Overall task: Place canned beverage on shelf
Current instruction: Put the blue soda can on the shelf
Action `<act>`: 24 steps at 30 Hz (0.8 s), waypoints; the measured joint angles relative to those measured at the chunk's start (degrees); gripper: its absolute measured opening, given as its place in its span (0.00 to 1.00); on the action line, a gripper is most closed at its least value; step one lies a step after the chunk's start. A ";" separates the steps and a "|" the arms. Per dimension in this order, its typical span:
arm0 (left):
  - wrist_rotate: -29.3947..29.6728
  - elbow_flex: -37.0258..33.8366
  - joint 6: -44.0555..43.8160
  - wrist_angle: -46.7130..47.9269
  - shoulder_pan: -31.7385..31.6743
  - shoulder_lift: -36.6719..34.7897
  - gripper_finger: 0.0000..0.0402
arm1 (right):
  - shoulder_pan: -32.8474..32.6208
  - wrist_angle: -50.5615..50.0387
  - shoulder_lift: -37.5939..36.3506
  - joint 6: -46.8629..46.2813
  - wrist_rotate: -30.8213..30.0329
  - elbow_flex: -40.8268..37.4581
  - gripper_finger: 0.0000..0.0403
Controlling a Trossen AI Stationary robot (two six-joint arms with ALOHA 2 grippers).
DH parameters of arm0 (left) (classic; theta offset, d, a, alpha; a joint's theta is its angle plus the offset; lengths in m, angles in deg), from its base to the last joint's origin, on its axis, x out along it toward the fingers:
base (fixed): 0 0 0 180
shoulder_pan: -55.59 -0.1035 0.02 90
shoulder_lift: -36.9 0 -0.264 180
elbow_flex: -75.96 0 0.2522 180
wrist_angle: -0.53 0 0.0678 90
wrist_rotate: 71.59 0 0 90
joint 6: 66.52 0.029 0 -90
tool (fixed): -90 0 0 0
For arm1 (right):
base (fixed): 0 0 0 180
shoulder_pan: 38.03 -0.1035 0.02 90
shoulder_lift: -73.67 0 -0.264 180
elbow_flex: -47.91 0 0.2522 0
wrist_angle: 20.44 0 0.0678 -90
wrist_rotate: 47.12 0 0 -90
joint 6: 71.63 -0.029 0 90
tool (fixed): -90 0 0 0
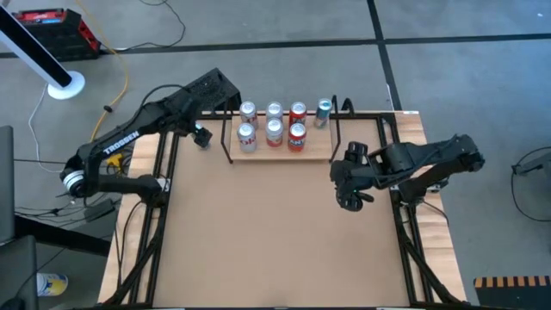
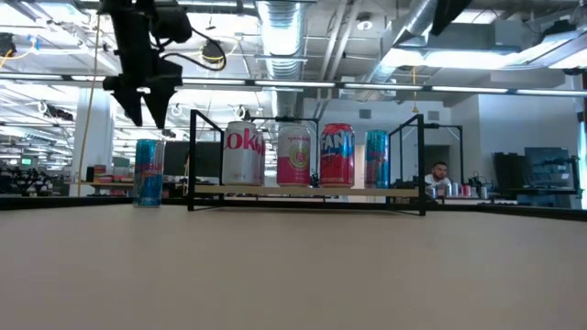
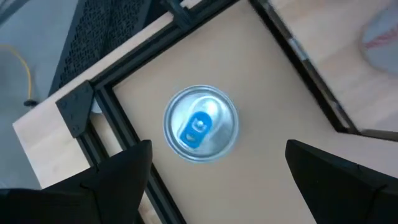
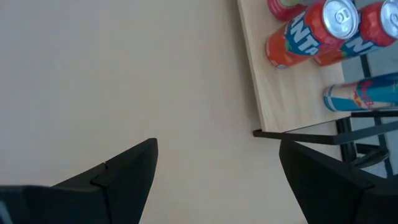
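Observation:
I need to place the blue can on the shelf, so my left gripper should next grab the blue can by its upper end with the pull tab.
A blue canned beverage stands upright on the brown table just left of the shelf, and it also shows in the low view. My left gripper is open and hangs above it, fingers pointing down, one on either side and clear of it. The shelf, a pale wood plank in a black rod frame, stands at the table's far edge and holds several upright cans. My right gripper is open and empty over the table, near the shelf's right end.
The table's black frame rail and corner bracket run close to the blue can on its left. The shelf's near right corner shows in the right wrist view, with orange and blue cans on the plank. Bare tabletop lies nearer the front.

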 joint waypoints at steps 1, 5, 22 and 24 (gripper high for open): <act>0.01 0.01 0.20 -0.12 -0.45 0.72 0.88 | 0.00 -0.01 0.02 -0.19 0.01 -0.04 0.89; 0.45 0.01 1.07 -2.38 -1.67 4.04 0.88 | 0.02 0.03 0.01 -0.32 0.13 -0.04 0.89; 0.25 0.01 6.20 -5.06 -5.21 11.59 0.88 | 1.41 0.14 0.04 2.03 -0.74 -0.04 0.89; 0.20 0.01 6.25 -4.50 -5.21 11.59 0.84 | 2.04 0.19 0.04 2.47 -0.77 -0.04 0.89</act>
